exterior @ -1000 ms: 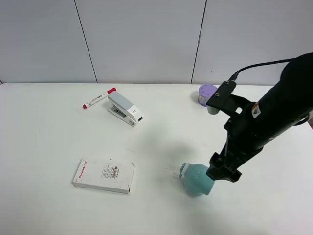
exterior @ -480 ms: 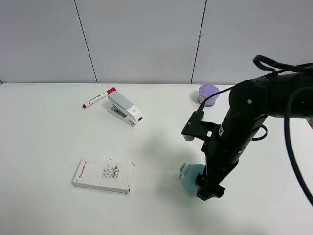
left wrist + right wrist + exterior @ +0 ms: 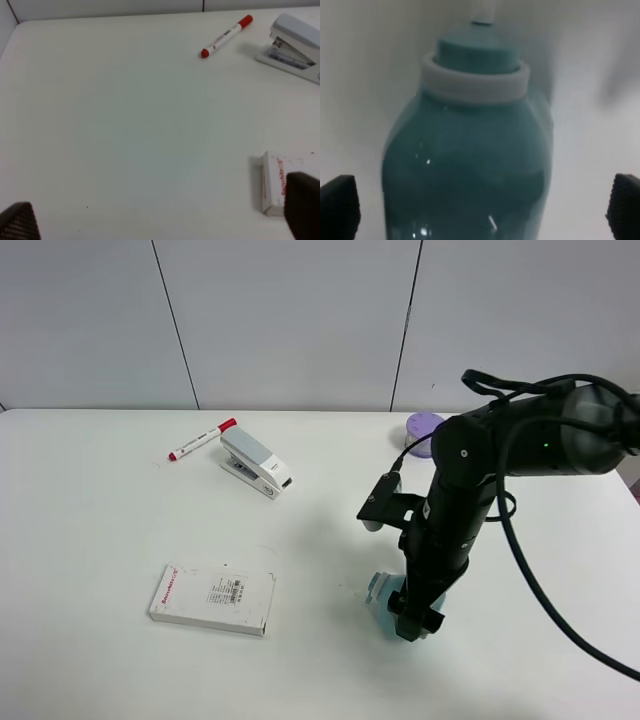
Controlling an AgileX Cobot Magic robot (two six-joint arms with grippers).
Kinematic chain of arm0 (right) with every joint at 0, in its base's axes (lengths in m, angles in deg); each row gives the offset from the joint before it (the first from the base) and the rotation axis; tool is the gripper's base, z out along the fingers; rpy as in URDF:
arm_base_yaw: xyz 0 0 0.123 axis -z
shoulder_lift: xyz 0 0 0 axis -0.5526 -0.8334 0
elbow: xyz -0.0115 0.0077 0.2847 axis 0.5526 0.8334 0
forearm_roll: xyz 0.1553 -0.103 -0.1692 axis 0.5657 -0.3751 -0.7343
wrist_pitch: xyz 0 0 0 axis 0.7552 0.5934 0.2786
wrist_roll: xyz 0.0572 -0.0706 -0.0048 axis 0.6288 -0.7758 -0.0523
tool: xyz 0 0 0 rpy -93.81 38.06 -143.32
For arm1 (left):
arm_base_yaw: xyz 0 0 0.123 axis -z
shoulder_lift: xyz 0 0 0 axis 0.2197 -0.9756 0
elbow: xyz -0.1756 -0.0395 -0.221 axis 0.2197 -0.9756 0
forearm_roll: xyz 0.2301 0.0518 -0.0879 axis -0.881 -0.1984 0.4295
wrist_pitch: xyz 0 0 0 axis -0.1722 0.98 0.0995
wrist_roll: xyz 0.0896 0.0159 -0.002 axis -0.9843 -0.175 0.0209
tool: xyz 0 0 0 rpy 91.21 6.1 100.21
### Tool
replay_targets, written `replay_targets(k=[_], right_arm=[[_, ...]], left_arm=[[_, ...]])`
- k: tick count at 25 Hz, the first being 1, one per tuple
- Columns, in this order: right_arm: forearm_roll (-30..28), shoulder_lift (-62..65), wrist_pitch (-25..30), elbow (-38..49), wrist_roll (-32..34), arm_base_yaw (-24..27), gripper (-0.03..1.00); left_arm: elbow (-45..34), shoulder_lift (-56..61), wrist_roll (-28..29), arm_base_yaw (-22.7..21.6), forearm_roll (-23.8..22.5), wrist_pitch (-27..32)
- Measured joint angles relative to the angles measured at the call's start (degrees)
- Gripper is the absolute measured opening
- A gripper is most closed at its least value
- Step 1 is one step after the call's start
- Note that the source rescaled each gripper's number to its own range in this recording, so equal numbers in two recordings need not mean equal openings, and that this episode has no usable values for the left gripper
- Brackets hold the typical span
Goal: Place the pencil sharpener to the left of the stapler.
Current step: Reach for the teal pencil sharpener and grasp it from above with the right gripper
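The teal pencil sharpener should go beside the stapler (image 3: 257,463), so my right gripper next needs to take hold of the sharpener by its wide body (image 3: 385,605).
The teal pencil sharpener (image 3: 382,593) lies on the white table (image 3: 100,510) at the front right, mostly covered by my right arm. In the right wrist view the sharpener (image 3: 470,150) fills the frame, white ring and small end piece pointing away. My right gripper (image 3: 480,210) is open, with one dark fingertip (image 3: 337,207) on each side of the body and a gap on both sides. The white stapler (image 3: 257,463) with its grey top sits at the back left. My left gripper (image 3: 160,220) is open over bare table and holds nothing.
A red-capped marker (image 3: 203,439) lies just left of the stapler. A flat white box (image 3: 212,598) rests at the front left. A small purple container (image 3: 424,426) stands at the back, half hidden behind my right arm (image 3: 455,510).
My right arm has swung in and come down over the sharpener, its wrist turning toward vertical. The sharpener has stayed in place.
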Motion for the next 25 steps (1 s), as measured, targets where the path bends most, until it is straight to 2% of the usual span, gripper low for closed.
replay_targets(k=[13,25], right_arm=[[1.2,-3.1,-2.2,-0.9,5.8,-2.5,1.00],[-1.3,-5.2,-1.9,-0.9,8.1,-2.5,1.00]], left_arm=[[0.0,0.0,0.0,0.0,0.0,0.0],[0.0,0.0,0.0,0.0,0.0,0.0]])
